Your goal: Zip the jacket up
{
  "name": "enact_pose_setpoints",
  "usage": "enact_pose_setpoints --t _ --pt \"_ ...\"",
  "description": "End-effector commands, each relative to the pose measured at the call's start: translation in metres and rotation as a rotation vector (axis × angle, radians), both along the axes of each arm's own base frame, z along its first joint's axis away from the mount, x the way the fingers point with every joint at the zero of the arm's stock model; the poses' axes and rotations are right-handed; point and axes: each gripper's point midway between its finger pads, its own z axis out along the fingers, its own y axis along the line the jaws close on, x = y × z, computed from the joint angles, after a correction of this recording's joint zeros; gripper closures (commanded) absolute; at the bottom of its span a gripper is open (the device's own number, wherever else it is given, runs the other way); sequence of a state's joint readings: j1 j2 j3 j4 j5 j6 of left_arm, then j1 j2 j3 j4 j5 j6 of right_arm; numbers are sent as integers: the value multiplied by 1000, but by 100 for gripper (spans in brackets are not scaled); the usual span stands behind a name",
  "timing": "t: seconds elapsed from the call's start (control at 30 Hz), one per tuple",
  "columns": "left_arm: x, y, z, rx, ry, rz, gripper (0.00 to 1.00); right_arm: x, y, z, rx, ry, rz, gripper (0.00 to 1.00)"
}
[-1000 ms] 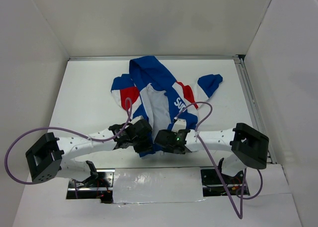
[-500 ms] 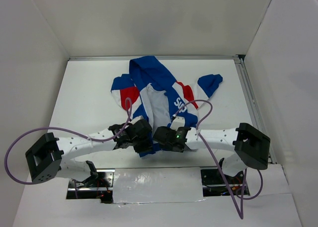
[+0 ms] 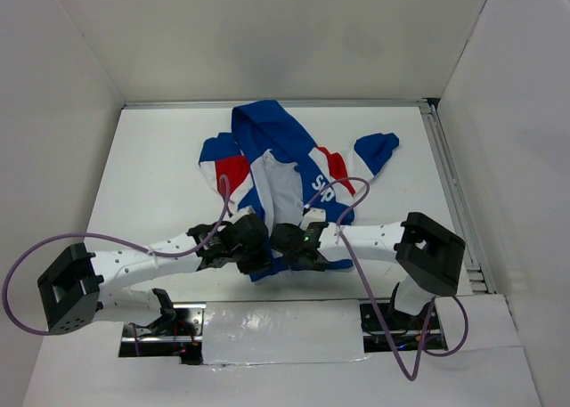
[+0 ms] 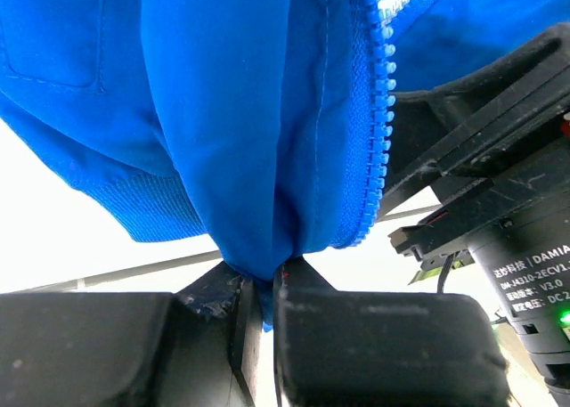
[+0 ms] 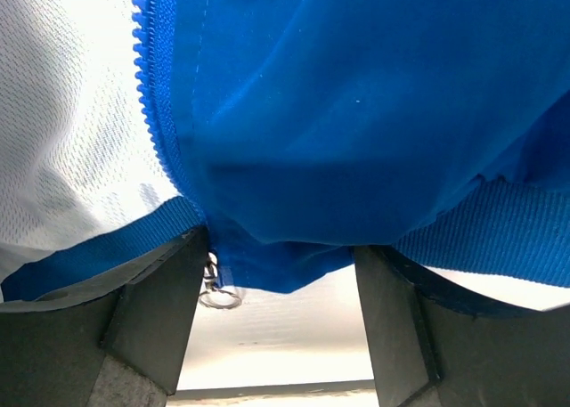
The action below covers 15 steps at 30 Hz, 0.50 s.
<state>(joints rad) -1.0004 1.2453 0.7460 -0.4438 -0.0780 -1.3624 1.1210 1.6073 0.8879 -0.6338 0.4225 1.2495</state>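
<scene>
The teeth's end must stay free for joining the zipper, so the robot's right gripper will next pinch the hem corner's blue fabric (image 5: 275, 261) beside the zipper teeth (image 5: 151, 95).
The jacket (image 3: 283, 162) lies open on the table, blue with red and white panels and its white lining up. Both grippers meet at its near hem. My left gripper (image 3: 253, 252) is shut on a fold of blue hem fabric (image 4: 258, 202) beside one row of zipper teeth (image 4: 383, 113). My right gripper (image 3: 290, 247) stands open just to its right. Its fingers (image 5: 158, 305) straddle the other hem corner (image 5: 285, 247) without pinching it. A metal pull ring (image 5: 221, 296) hangs by the left finger, below the second row of teeth (image 5: 151, 95).
The white table (image 3: 151, 184) is walled on three sides. A metal rail (image 3: 450, 184) runs along its right edge. Purple cables (image 3: 352, 247) loop over both arms. The right arm's black wrist housing (image 4: 508, 238) sits close beside the left gripper.
The right arm has slid left, bringing its gripper closer to the left one at the hem. The left gripper has kept its hold on the fabric.
</scene>
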Motion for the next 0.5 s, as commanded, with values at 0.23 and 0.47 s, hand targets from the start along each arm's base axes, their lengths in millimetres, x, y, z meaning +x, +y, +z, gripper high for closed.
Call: enact_pose_setpoints --t 0.23,0.47 --pt "23 -2 -37 31 1 21 100 -16 -27 -9 -21 38 -33 41" --pt "57 -2 -69 127 112 54 100 -22 -36 -11 25 31 21 52"
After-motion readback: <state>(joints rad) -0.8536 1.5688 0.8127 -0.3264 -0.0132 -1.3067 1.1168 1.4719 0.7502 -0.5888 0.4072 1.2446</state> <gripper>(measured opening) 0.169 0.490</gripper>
